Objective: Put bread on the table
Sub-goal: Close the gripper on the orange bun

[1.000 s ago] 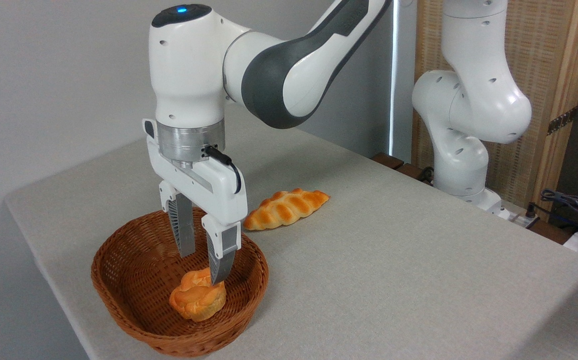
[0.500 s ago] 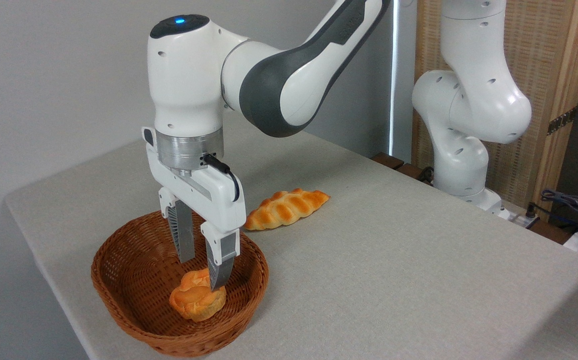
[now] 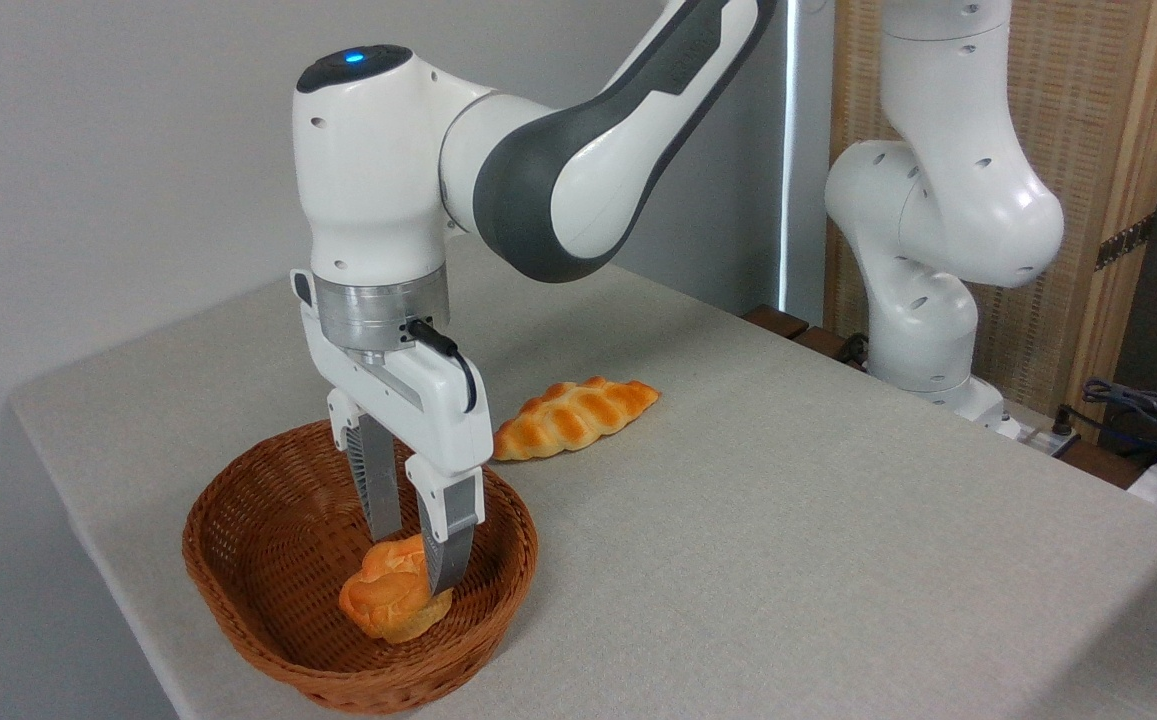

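The bread should go on the tabletop, so I need to grab its lumpy rounded body (image 3: 401, 581) with my gripper next.
The bread (image 3: 383, 602), a small golden-orange lumpy bun, lies in the bottom of a brown wicker basket (image 3: 200, 540) near the front left corner of the grey-beige table (image 3: 788, 560). My gripper (image 3: 416, 562) points straight down into the basket and is open. Its two fingers straddle the bun's upper right part: the near finger's tip (image 3: 446, 575) is in front of the bun, and the far finger stands behind it. I cannot tell whether the pads touch the bun.
A long braided loaf (image 3: 573, 415) lies on the table just behind and to the right of the basket. The arm's base (image 3: 923, 320) stands at the table's far right edge, with cables (image 3: 1138, 405) beside it. The table's left edge is close to the basket.
The gripper has come down slightly deeper into the basket, so its fingertips now sit a little lower than before. The bun and the loaf have not moved.
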